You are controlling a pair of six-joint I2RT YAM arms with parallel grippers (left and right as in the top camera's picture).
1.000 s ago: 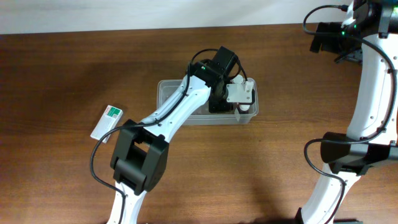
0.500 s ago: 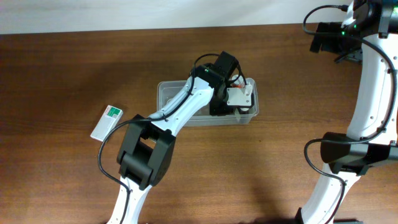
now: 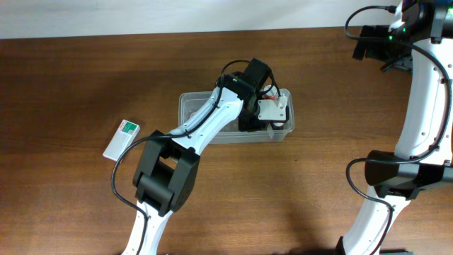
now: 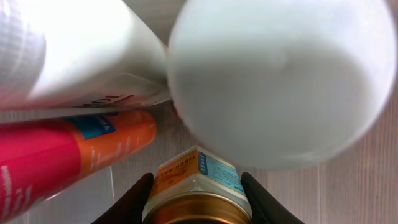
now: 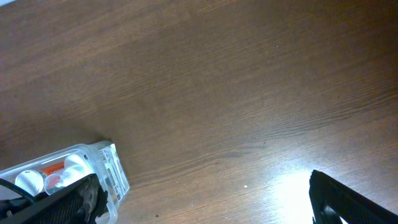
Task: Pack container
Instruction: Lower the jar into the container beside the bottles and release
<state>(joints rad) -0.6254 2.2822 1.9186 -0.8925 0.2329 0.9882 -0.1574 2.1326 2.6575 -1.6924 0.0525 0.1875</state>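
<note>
The small jar is beside the big white bottle and would land inside the clear container, so it is now time for my left gripper to open.
The clear container [image 3: 190,106] stands mid-table; it also shows in the right wrist view [image 5: 107,167]. My left gripper [image 3: 272,110] reaches down into its right end. In the left wrist view the left gripper [image 4: 196,188] is shut on a small jar [image 4: 199,169] with a gold lid and an orange and blue label. Beside the jar lie a big white bottle [image 4: 280,81], a second white bottle [image 4: 62,50] and a red and orange bottle [image 4: 56,152]. My right gripper [image 5: 205,200] is open and empty, held high at the far right [image 3: 373,42].
A small white-and-green box [image 3: 122,139] lies on the wooden table left of the container. The right arm's base [image 3: 396,177] stands at the front edge. The left arm's base [image 3: 159,180] is in front of the container.
The left arm moved down slightly over the container's right end a second ago and has stayed still since. The right arm has not moved.
</note>
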